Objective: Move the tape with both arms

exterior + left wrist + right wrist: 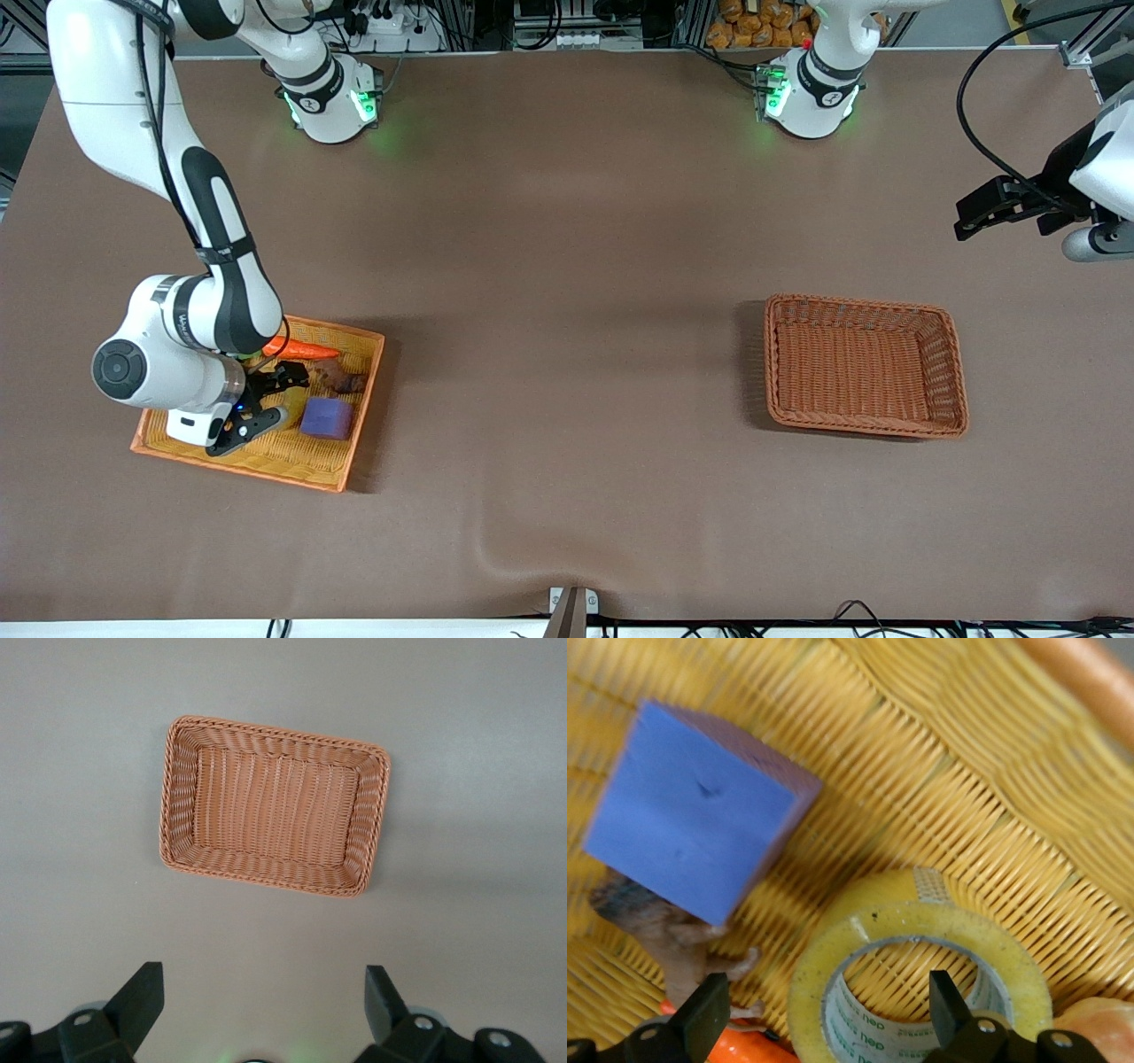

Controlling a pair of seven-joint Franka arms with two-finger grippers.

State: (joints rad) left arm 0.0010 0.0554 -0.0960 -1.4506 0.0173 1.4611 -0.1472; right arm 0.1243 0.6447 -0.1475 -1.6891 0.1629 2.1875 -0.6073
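The tape's ring should be grabbed next by its side [810,1002] with my right gripper, then passed to my other arm for the brown basket.
The tape [921,983], a translucent yellow ring with a grey-white core, lies flat in the yellow-orange wicker tray [365,390]. My right gripper [824,1014] is open and low over it. One finger [950,1005] is over the hollow core and the other finger [702,1017] is outside the ring. In the front view the right gripper [275,400] hides most of the tape. My left gripper [974,213] is open and empty, held in the air at the left arm's end of the table, and waits. It also shows in the left wrist view [261,1001].
The tray also holds a purple cube [326,418] beside the tape, an orange carrot [301,351] and a brown lumpy thing [344,383]. An empty brown wicker basket [952,372] stands toward the left arm's end; the left wrist view shows it [177,797].
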